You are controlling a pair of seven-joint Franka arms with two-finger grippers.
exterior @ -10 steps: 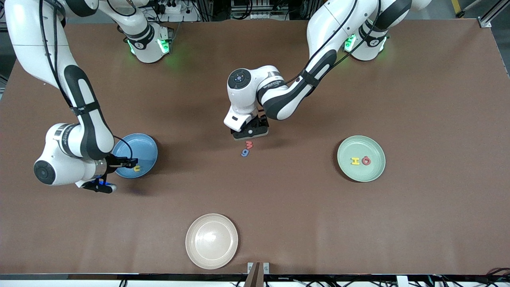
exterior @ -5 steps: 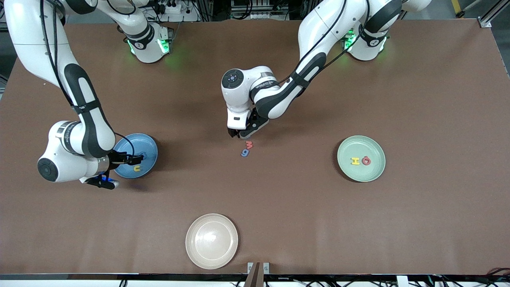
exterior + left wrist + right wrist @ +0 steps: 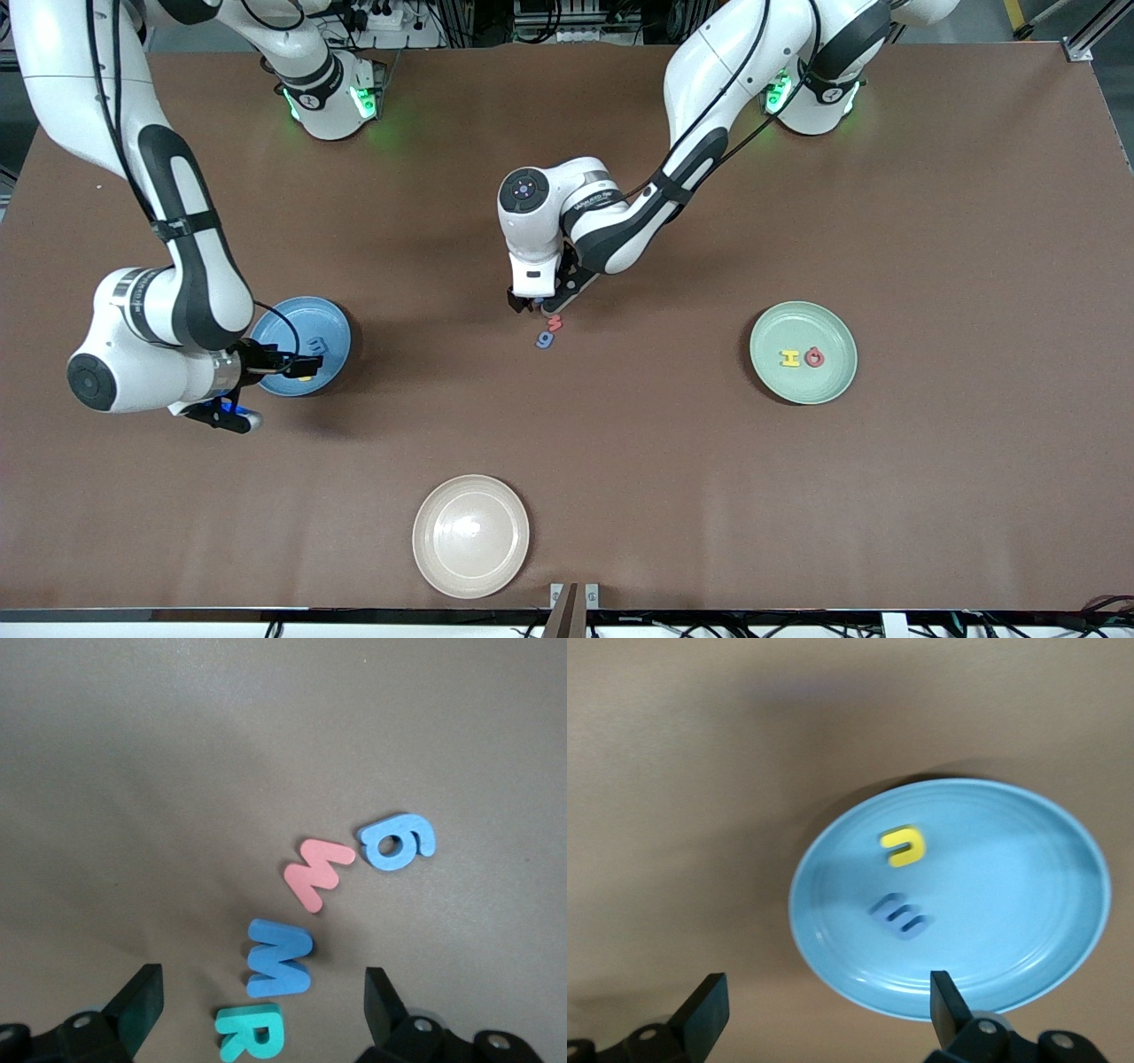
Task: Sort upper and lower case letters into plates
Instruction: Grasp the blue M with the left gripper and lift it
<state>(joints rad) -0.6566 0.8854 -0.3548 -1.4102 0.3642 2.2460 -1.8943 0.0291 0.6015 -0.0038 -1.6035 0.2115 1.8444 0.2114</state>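
My left gripper should sort the upper case letters onto the green plate, so it should next grab the blue M by its body (image 3: 277,958).
The blue plate (image 3: 292,323) holds a blue letter (image 3: 317,344) and a yellow letter (image 3: 306,378); the right wrist view shows the plate (image 3: 1010,868) with the yellow (image 3: 904,846) and blue (image 3: 898,915) pieces lying flat. My right gripper (image 3: 312,362) hangs open and empty over that plate's rim (image 3: 824,1010). My left gripper (image 3: 535,306) is open, low over a cluster at mid-table: a teal R (image 3: 251,1032) and blue M (image 3: 279,958) between its fingers (image 3: 263,997), a pink letter (image 3: 317,873) and a blue figure (image 3: 397,842) beside them. The pale green plate (image 3: 828,390) carries a yellow H (image 3: 789,358) and a red letter (image 3: 815,357).
A cream-beige plate (image 3: 470,535) sits empty near the table's edge closest to the front camera. The pink letter (image 3: 555,322) and blue figure (image 3: 545,339) lie just nearer the camera than the left gripper.
My right gripper opened and a blue letter now lies in the blue plate. My left gripper turned and came down closer over the mid-table letters.
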